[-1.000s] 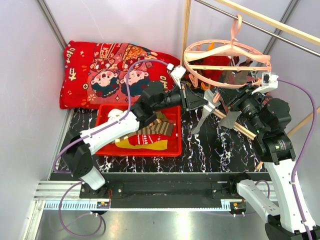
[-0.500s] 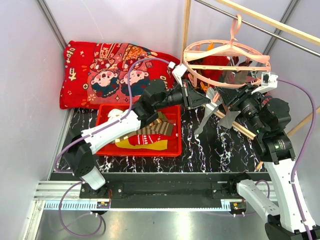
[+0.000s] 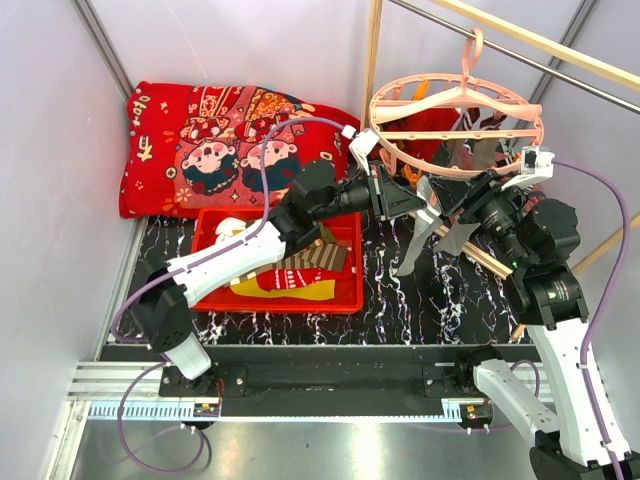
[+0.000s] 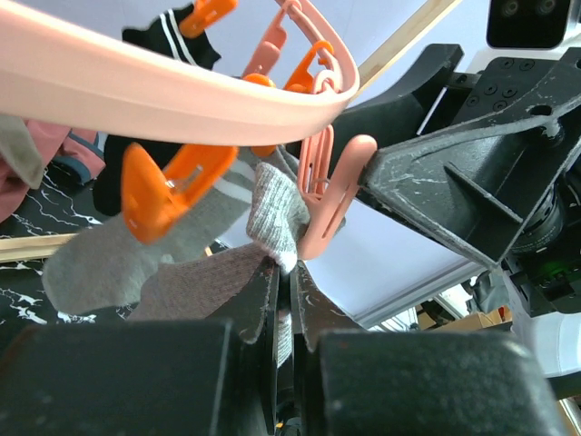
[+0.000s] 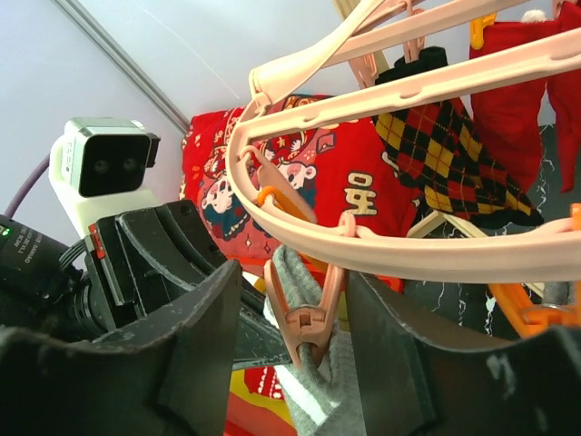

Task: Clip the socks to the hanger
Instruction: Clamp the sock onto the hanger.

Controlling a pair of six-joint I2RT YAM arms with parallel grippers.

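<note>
The pink clip is pinching the sock's cuff just above my left gripper, so my left gripper needs to let go of the grey sock now. The sock would hang from the rim of the hanger.
The pale-pink ring hanger hangs from the pole at the back right. A grey sock with white stripes dangles under its near-left rim. A pink clip on the rim is pinched onto the sock's cuff. My right gripper stands open, one finger on each side of that clip and clear of it. My left gripper is shut on the grey sock just below the pink clip. An argyle sock and a red sock hang further round the ring.
A red bin on the marble table holds more socks. A red cartoon-print cushion lies at the back left. Wooden rack poles rise behind the hanger. An orange clip hangs empty next to the grey sock.
My right gripper has opened off the pink clip, which now grips the grey sock. The hanger has shifted slightly. The left gripper still holds the sock.
</note>
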